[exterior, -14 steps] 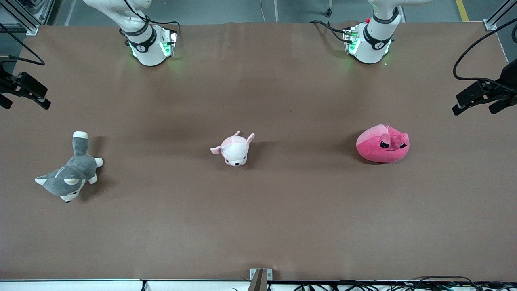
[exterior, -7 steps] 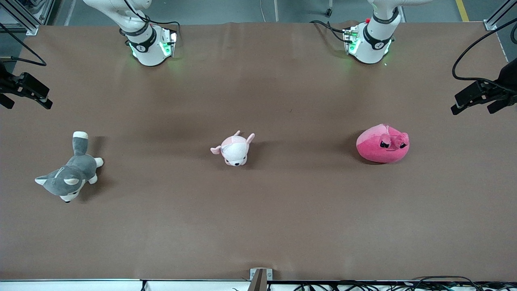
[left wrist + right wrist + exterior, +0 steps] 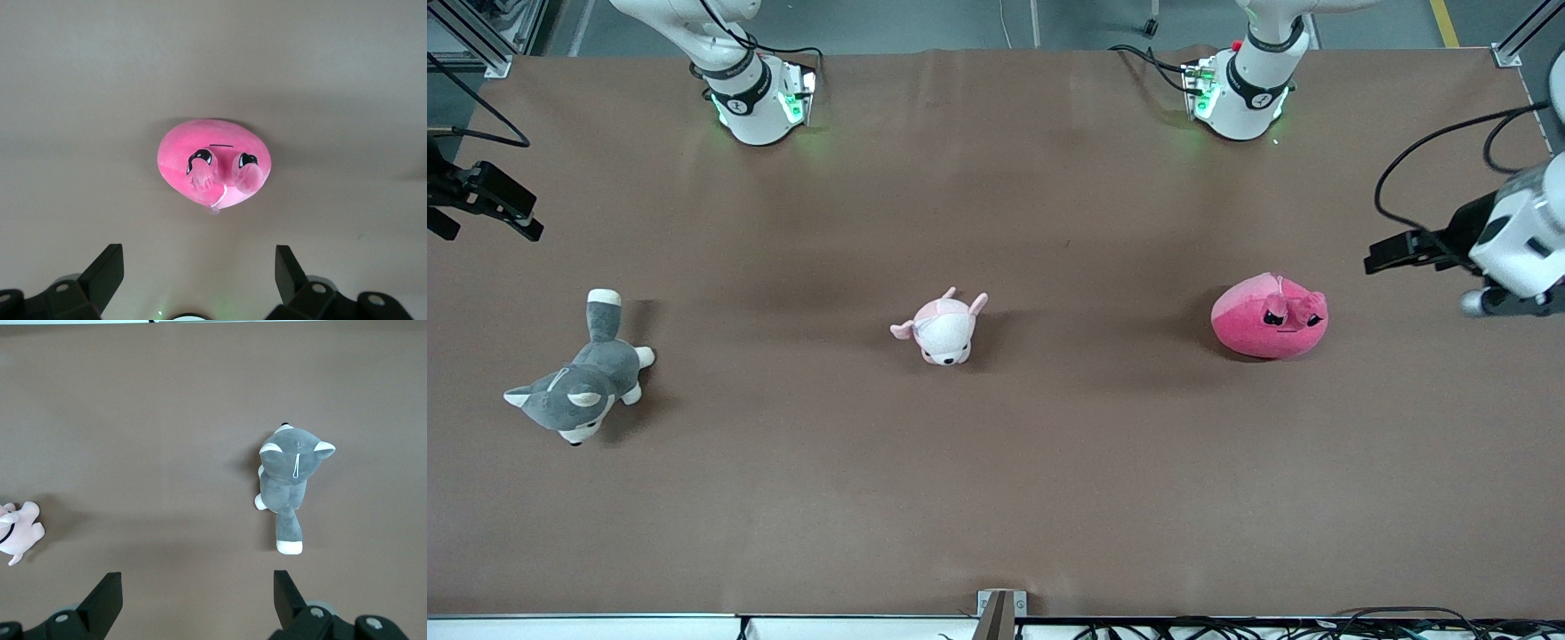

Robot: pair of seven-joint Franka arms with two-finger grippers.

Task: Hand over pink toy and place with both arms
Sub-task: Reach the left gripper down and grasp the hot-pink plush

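The left gripper takes hold of the pink toy (image 3: 213, 153) by one floppy ear (image 3: 201, 175) beside its eye next, to hand the toy over.
The pink toy (image 3: 1270, 316), a round hot-pink plush with angry black eyes, rests on the brown table toward the left arm's end. My left gripper (image 3: 1385, 258) hangs open over the table between that toy and the table's end, apart from it. In the left wrist view the pink toy (image 3: 215, 163) lies ahead of my open left gripper (image 3: 199, 267), and nothing is between the fingers. My right gripper (image 3: 525, 218) waits open over the table's edge at the right arm's end, and my right gripper (image 3: 198, 590) is empty in its wrist view.
A small pale-pink-and-white plush (image 3: 943, 327) lies mid-table. A grey-and-white husky plush (image 3: 583, 378) lies toward the right arm's end, and the husky (image 3: 288, 480) shows in the right wrist view. Both arm bases (image 3: 756, 93) stand along the table's edge farthest from the front camera.
The left arm has swung in from the table's end toward the pink toy, bringing more of its wrist into view. The right arm and all toys have stayed put.
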